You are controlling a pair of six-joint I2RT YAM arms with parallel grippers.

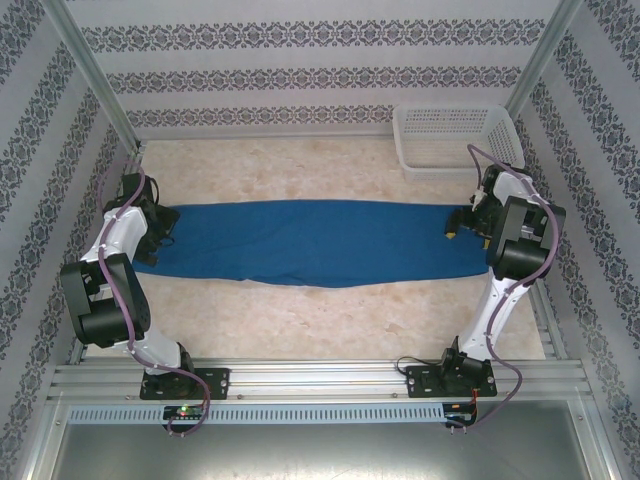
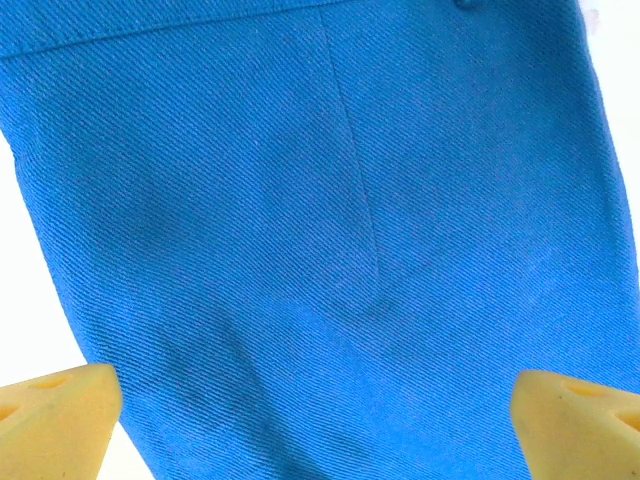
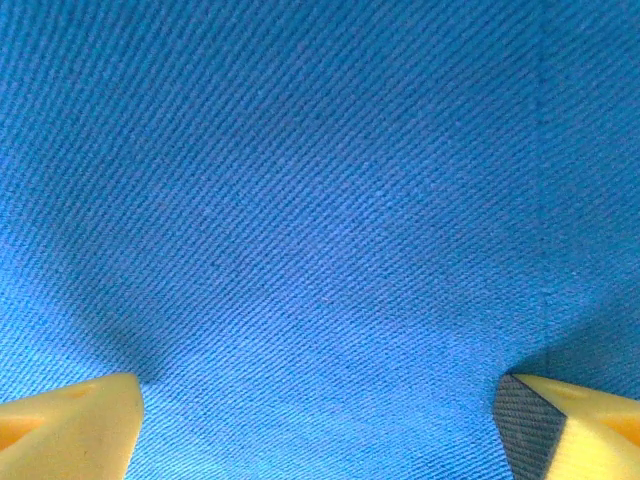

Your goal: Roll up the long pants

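Observation:
My right gripper grabs the end of the long pants farthest from my left gripper next, to fold that end over for rolling.
The long pants lie spread flat as a long royal-blue strip across the table, reaching from one arm to the other. My left gripper is held well above the strip's left end; its yellow fingertips stand wide apart above the cloth, where a seam runs down the middle. At the right end, my right gripper is down close to the cloth, its yellow fingertips also spread wide. Both are open with nothing pinched between them.
A white plastic basket stands at the back right, just beyond the right arm. The beige marbled table top shows in front of and behind the pants. Patterned walls enclose three sides.

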